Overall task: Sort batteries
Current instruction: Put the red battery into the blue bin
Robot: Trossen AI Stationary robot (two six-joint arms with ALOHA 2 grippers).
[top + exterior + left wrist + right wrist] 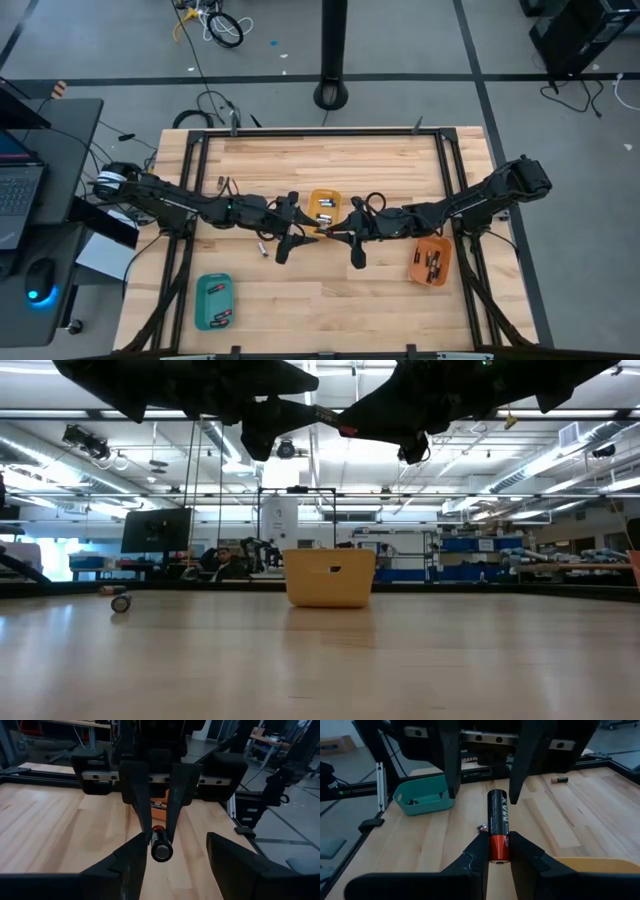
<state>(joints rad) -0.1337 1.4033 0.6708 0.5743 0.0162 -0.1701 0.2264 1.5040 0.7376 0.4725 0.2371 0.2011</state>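
The battery should be sorted into the teal tray, so my left gripper should next grab it by its black body (pixel 159 840).
My two grippers meet above the middle of the table, just near of the yellow tray (pixel 323 207). My right gripper (pixel 499 840) is shut on a black battery (pixel 497 812) with a copper-red end. The battery points out of it toward my left gripper (pixel 175 849). That gripper is open. Its fingers (pixel 452 770) stand on either side of the battery's free end (pixel 161 851) without touching it. A loose battery (pixel 263 246) lies on its side on the wood to the left. My right gripper pinches the battery's copper-red end (pixel 499 847) between its two fingers. The fingers come level from the table's right and lie along the battery. The battery sticks out roughly level past the fingertips, clear of the table.
A teal tray (pixel 213 301) holding batteries stands near the front left, and an orange tray (pixel 431 260) holding batteries stands at the right. The yellow tray also holds a few. The black frame rails (pixel 190 200) run along the table's sides. Bare wood lies toward the near edge.
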